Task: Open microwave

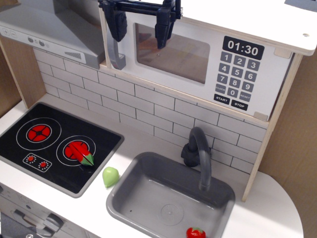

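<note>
Next, my gripper takes hold of the microwave's white door (215, 67) by its grey bar handle (115, 55) to swing the door open.
The toy microwave (198, 64) sits at the top of the play kitchen, above the white tile backsplash. Its white door has a clear window (173, 54), a grey bar handle (115, 55) at its left edge, a black clock reading 01:30 (242, 48) and grey number keys. The door looks closed. My gripper (141, 30) hangs in front of the door's upper left. It is open, with the left black finger (119, 24) over the top of the handle and the right finger (163, 29) over the window. It holds nothing.
A grey slanted range hood (49, 32) is left of the microwave. Below are a black hob (54, 146) with a red and green toy on it, a pale green toy (110, 176), a grey sink (171, 198) with a dark faucet (198, 153), and a red toy (195, 232).
</note>
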`<state>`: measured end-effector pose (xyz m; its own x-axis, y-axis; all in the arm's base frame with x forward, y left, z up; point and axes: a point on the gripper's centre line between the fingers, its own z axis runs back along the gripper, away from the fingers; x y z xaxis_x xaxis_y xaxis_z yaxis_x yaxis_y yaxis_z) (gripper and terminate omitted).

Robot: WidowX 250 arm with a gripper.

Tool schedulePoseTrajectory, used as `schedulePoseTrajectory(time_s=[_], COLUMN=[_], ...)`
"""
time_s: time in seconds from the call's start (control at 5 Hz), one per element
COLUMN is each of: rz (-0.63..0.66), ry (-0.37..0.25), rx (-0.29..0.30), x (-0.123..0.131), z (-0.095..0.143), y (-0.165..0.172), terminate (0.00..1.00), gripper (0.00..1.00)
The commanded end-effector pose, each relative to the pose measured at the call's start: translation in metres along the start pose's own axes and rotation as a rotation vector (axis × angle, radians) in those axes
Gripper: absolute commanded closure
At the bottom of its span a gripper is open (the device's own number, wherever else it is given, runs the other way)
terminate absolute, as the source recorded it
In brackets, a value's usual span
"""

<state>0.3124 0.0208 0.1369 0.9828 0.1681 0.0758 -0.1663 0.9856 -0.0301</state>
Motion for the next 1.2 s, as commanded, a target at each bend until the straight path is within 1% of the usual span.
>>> schedulePoseTrajectory(time_s=[0.0,0.2,0.4,0.6,0.8,1.0], rz=[0.0,-0.049,-0.071,-0.066,-0.073,-0.103], ry=[0.0,-0.026,-0.027,-0.079,-0.086,-0.126], rx=[0.0,-0.019,0.019,0.027,0.024,0.021], x=[0.0,0.008,0.016,0.02,0.028,0.033], z=[0.0,0.002,-0.011,-0.014,-0.022,-0.026], y=[0.0,0.028,0.055,0.071,0.077,0.07], terminate=[0.0,0.0,0.0,0.0,0.0,0.0], gripper=[0.0,0.0,0.0,0.0,0.0,0.0])
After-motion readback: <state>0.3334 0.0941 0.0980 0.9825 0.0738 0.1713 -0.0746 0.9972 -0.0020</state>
